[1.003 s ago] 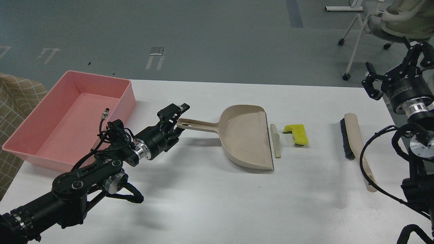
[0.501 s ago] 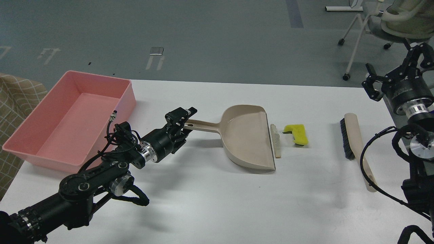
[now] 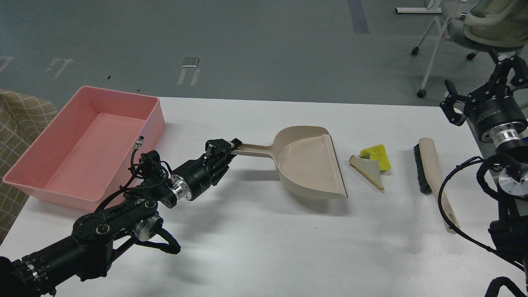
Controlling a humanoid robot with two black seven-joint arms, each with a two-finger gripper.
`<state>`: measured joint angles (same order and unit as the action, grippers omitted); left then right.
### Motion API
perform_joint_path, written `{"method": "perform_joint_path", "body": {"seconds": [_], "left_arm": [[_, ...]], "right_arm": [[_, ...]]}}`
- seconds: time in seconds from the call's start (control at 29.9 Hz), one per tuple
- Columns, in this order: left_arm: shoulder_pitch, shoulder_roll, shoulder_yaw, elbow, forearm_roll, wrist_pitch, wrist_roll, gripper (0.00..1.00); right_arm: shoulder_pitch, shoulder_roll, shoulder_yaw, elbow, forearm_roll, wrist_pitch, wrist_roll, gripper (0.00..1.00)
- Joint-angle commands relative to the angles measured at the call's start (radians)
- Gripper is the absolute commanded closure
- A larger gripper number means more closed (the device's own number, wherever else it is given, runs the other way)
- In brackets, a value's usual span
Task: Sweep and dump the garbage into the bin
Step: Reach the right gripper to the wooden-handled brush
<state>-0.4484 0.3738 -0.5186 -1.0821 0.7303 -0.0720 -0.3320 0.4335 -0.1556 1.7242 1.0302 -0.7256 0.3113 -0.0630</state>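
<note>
The brush will be picked up next by its wooden handle [image 3: 434,173] with my right gripper, which leaves the black bristles free to sweep garbage into the dustpan [image 3: 310,163].
My left gripper [image 3: 225,151] is shut on the end of the long handle of the beige dustpan [image 3: 310,163], which is held just above the table, mid-table, with its open mouth facing right. The garbage lies just right of the mouth. The yellow sponge piece [image 3: 380,155] touches the whitish triangular slice [image 3: 368,169], which lies flat in front of it. The pink bin [image 3: 82,140] stands at the table's left edge, behind my left arm. My right gripper [image 3: 480,88] is open and empty, raised at the far right, above and behind the brush.
A beige brush with black bristles [image 3: 433,177] lies on the table right of the garbage, handle toward me. A wheeled office chair [image 3: 474,29] stands on the floor beyond the table's far right corner. A checkered cloth [image 3: 16,119] shows at the left.
My left gripper moved right and closed on the dustpan handle. The dustpan slid right and turned a little, pushing the slice and sponge right; the slice now lies flat against the sponge.
</note>
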Motion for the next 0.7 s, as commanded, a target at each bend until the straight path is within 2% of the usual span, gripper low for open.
{"method": "perform_joint_path", "body": {"seconds": [0.0,0.1,0.27,0.33,0.43,0.5,0.63,0.67], "left_arm": [[-0.009,0.002,0.0,-0.013,0.003,0.0,-0.001,0.92],[-0.01,0.014,0.0,-0.018,0.015,0.001,-0.002,0.93],[-0.004,0.042,-0.001,-0.018,0.084,0.001,-0.027,0.93],[-0.003,0.04,-0.001,-0.018,0.084,0.001,-0.029,0.93],[-0.003,0.039,-0.001,-0.018,0.086,0.011,-0.029,0.93],[-0.001,0.04,-0.001,-0.018,0.086,0.014,-0.03,0.93],[-0.001,0.039,-0.001,-0.016,0.087,0.015,-0.042,0.93],[-0.001,0.039,-0.001,-0.016,0.087,0.015,-0.042,0.93]], "right_arm": [[-0.024,-0.004,-0.002,0.042,-0.005,-0.001,0.0,0.0],[-0.029,-0.019,-0.012,0.06,-0.04,-0.006,0.0,0.0],[-0.05,-0.127,-0.054,0.079,-0.362,-0.034,-0.001,0.0],[-0.093,-0.146,-0.112,0.138,-0.485,-0.034,0.0,0.0],[-0.194,-0.281,-0.176,0.275,-0.65,-0.031,0.0,0.0],[-0.238,-0.347,-0.215,0.327,-0.678,-0.023,0.0,0.0],[-0.297,-0.583,-0.369,0.474,-0.678,0.047,0.002,0.0],[-0.298,-0.602,-0.382,0.482,-0.68,0.049,0.002,0.0]]}}
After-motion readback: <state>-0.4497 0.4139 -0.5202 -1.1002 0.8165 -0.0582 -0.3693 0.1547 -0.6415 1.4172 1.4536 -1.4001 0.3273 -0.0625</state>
